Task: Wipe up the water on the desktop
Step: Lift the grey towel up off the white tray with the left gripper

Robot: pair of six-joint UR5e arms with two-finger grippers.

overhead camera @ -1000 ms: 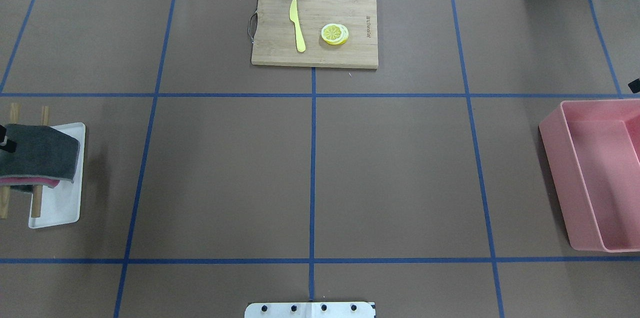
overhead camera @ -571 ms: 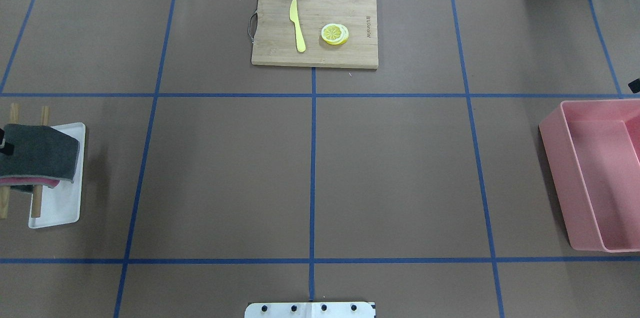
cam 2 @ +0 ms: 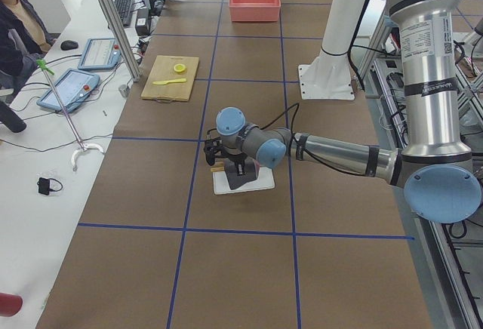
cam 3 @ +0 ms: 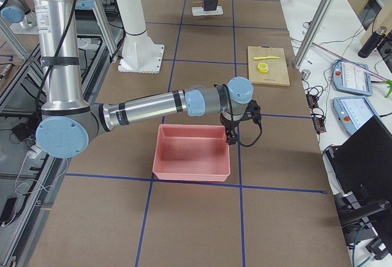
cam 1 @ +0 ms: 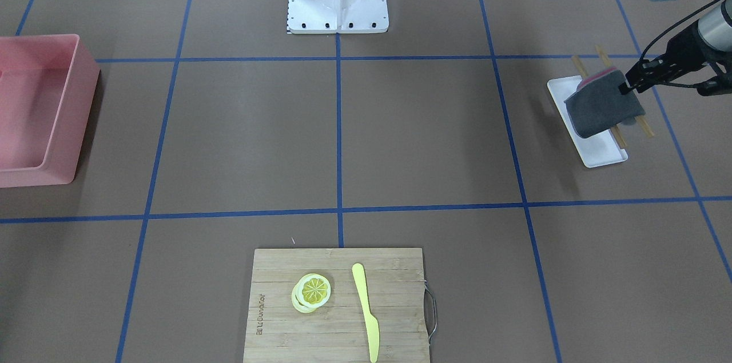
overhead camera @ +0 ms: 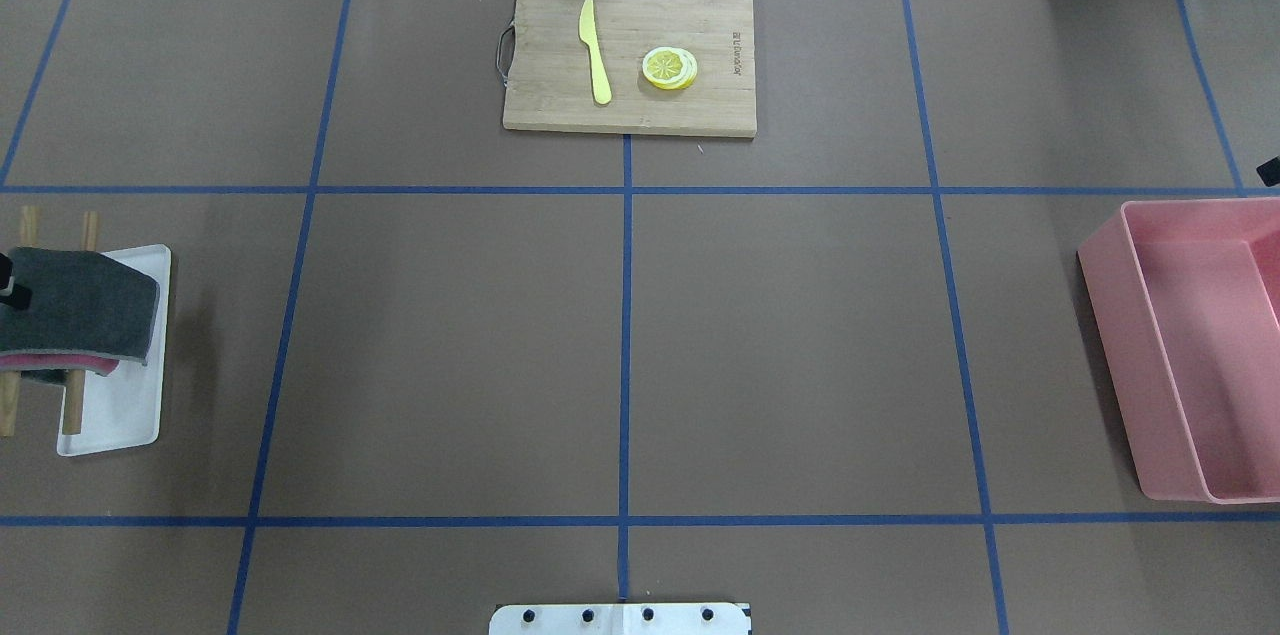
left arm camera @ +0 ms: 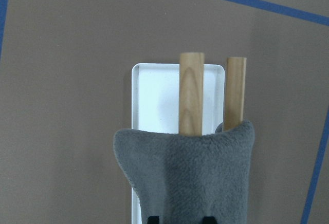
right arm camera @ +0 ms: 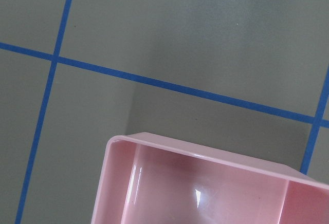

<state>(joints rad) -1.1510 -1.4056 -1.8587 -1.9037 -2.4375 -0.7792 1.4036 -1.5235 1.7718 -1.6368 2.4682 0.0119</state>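
Observation:
The grey cloth (left arm camera: 185,178) needs to wipe up the water on the desktop, so my left gripper should grab it near its middle (left arm camera: 181,217) next.
The brown desktop (overhead camera: 780,345) with its blue tape grid shows no water that I can make out. A grey cloth (overhead camera: 85,305) hangs over two wooden rods (left arm camera: 191,90) above a white tray (overhead camera: 125,405) at the left edge, with a pink cloth (overhead camera: 50,360) under it. My left gripper (cam 1: 629,87) is at the cloth's outer edge. In the left wrist view its two dark fingertips (left arm camera: 151,219) stand apart with the cloth (left arm camera: 185,178) between them. My right gripper (cam 3: 231,133) hovers by the far corner of the pink bin (cam 3: 193,154); I cannot tell whether it is open or shut.
A bamboo cutting board (overhead camera: 560,105) at the far middle carries a yellow knife (overhead camera: 596,55) and lemon slices (overhead camera: 669,68). The pink bin (overhead camera: 1130,355) stands at the right edge. The robot's base plate (overhead camera: 620,618) is at the near middle.
The left gripper's visible tip has stayed at the left, by the frame edge. The grey cloth and the rest have not moved.

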